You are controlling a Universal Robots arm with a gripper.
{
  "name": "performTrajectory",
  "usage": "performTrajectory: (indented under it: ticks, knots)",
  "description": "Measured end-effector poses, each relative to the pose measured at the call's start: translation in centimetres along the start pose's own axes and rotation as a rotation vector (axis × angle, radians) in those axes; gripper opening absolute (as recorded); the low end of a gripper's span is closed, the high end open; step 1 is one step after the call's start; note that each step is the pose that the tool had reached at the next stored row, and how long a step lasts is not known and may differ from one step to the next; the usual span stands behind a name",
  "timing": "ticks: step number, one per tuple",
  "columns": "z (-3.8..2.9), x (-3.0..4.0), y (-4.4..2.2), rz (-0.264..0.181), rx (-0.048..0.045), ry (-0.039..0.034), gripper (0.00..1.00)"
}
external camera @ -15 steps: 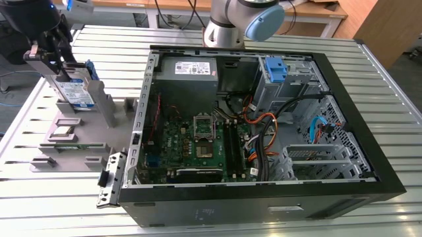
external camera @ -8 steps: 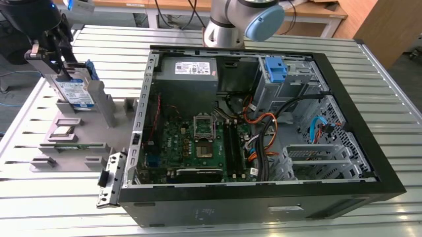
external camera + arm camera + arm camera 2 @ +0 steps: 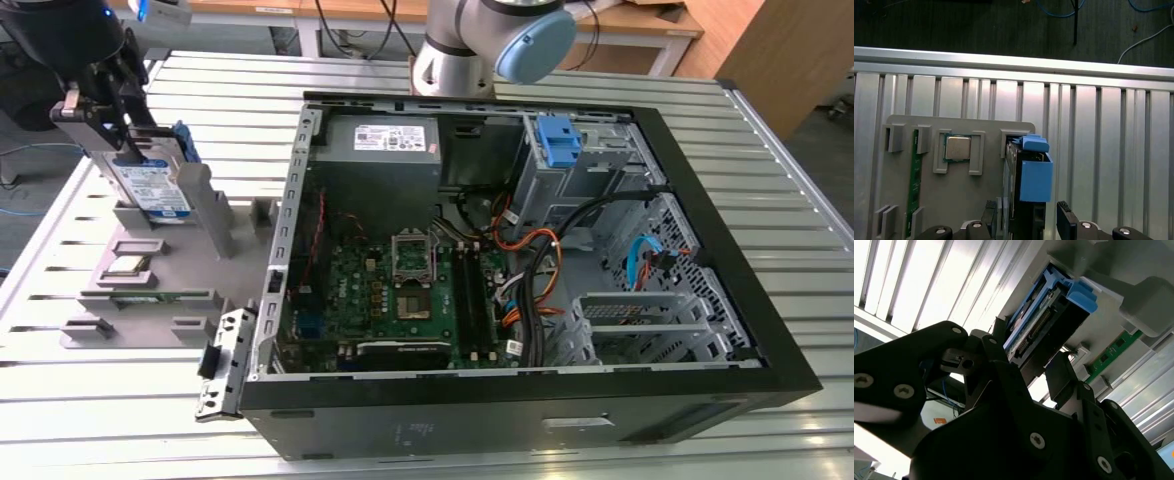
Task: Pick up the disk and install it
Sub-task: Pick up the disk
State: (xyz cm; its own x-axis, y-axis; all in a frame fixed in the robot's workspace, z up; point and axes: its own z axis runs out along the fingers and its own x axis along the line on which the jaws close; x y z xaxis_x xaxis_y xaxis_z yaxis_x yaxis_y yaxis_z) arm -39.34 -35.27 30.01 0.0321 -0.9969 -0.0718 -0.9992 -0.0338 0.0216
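My gripper should grab the disk by its top end [image 3: 158, 150] next, so that it can install the disk in the computer case.
The disk [image 3: 147, 185] stands on edge in a slot of the grey fixture plate [image 3: 160, 320] at the exterior view's left. It is a silver drive with a white-and-blue label in a blue carrier bracket. My gripper [image 3: 131, 148] hangs over its top end. In both wrist views the disk [image 3: 1029, 185] [image 3: 1041, 322] lies between my two black fingers [image 3: 1066, 222]. My gripper [image 3: 1026, 222] [image 3: 1029, 362] is open, with a small gap showing between one finger and the disk's side.
An open computer case [image 3: 787, 370] lies in the middle of the slatted metal table [image 3: 80, 430], with a blue-fronted drive bay [image 3: 558, 140] at its far side. The fixture also holds a processor chip [image 3: 957, 148] and a green memory stick [image 3: 914, 175]. The arm's base [image 3: 461, 50] stands behind the case.
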Motion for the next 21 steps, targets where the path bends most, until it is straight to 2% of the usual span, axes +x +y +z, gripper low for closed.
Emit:
performTrajectory:
  ticks: [8,9,16,17,21]
  knots:
    - [0.02,0.00,0.00,0.000,0.0001,0.0000,0.58]
    - [0.02,0.00,0.00,0.000,0.0001,-0.0001,0.51]
    - [0.03,0.00,0.00,0.000,0.0001,0.0000,0.49]
    - [0.03,0.00,0.00,0.000,0.0001,0.0000,0.42]
    - [0.04,0.00,0.00,0.000,0.0001,0.0000,0.42]
